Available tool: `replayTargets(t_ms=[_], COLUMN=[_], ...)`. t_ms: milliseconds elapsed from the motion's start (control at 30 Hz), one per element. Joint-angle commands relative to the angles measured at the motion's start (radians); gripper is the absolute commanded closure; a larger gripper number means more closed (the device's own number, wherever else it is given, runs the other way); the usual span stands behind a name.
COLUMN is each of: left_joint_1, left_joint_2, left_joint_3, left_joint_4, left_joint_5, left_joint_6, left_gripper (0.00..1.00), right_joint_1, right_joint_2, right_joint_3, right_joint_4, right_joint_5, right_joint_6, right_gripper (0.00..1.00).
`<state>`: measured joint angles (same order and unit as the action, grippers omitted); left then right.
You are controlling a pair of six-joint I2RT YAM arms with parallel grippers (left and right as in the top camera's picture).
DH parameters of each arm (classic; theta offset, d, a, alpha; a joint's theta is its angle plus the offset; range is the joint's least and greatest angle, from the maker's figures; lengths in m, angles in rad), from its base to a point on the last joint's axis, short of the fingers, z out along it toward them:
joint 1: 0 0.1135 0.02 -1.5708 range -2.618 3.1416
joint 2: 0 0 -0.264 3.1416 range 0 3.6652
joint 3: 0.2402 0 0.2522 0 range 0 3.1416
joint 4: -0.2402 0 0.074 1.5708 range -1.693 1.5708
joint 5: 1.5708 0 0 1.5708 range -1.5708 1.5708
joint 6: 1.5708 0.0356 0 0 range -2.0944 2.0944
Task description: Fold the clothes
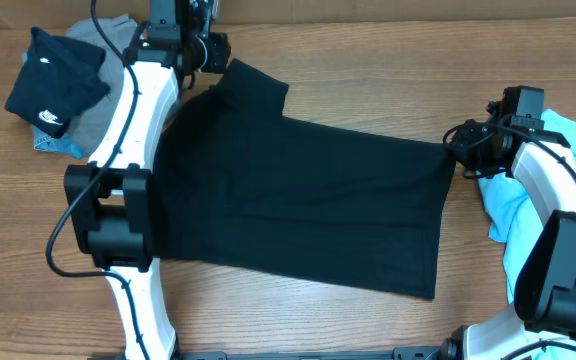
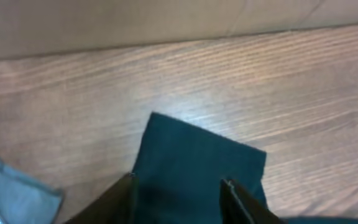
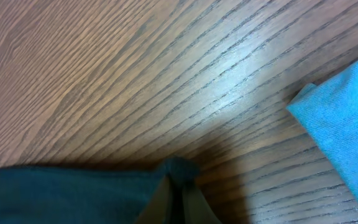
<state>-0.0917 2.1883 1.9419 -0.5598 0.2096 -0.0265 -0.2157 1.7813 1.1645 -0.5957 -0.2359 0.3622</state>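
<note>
The robot will next fold the sleeve [image 1: 261, 74] inward over the T-shirt's body [image 1: 298, 190], so its left gripper will first grab the black T-shirt by the outer end of that sleeve.
The large plain black T-shirt [image 1: 308, 195] lies spread flat across the middle of the wooden table. My left gripper [image 1: 218, 60] is at the far left, over the shirt's upper-left sleeve [image 2: 197, 155]. In the left wrist view its fingers [image 2: 179, 183] are open and straddle the sleeve fabric. My right gripper [image 1: 455, 143] is at the shirt's upper-right corner. In the right wrist view its fingers [image 3: 180, 183] are shut on a bunched corner of the black fabric [image 3: 67, 193].
A smaller black garment with a white swoosh [image 1: 53, 85] lies on a grey garment [image 1: 108, 50] at the far left; the grey one also shows in the left wrist view [image 2: 8, 196]. A light-blue cloth [image 1: 528, 190] lies at the right edge, close to my right gripper [image 3: 347, 118].
</note>
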Motion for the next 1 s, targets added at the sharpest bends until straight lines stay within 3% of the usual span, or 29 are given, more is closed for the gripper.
replayTargets(t_ms=[0, 400, 833, 900, 967], left_joint_1=[-0.017, -0.029, -0.032, -0.032, -0.032], left_joint_2=[0.091, 0.290, 0.370, 0.373, 0.373], left_joint_3=[0.007, 0.007, 0.007, 0.006, 0.007], left_joint_4=[0.047, 0.283, 0.269, 0.266, 0.266], left_joint_5=[0.020, -0.060, -0.056, -0.043, -0.021], left_joint_6=[0.024, 0.034, 0.029, 0.029, 0.029], left_gripper=[0.50, 0.49, 0.45, 0.56, 0.76], right_joint_1=[-0.002, 0.000, 0.000, 0.000, 0.000], right_joint_2=[-0.016, -0.016, -0.016, -0.016, -0.016], right_joint_3=[-0.002, -0.002, -0.002, -0.002, -0.002], right_joint_4=[0.004, -0.010, -0.013, -0.013, -0.013], right_joint_5=[0.006, 0.007, 0.007, 0.007, 0.007], right_joint_6=[-0.003, -0.004, -0.004, -0.004, -0.004], right_gripper=[0.95, 0.95, 0.95, 0.95, 0.95])
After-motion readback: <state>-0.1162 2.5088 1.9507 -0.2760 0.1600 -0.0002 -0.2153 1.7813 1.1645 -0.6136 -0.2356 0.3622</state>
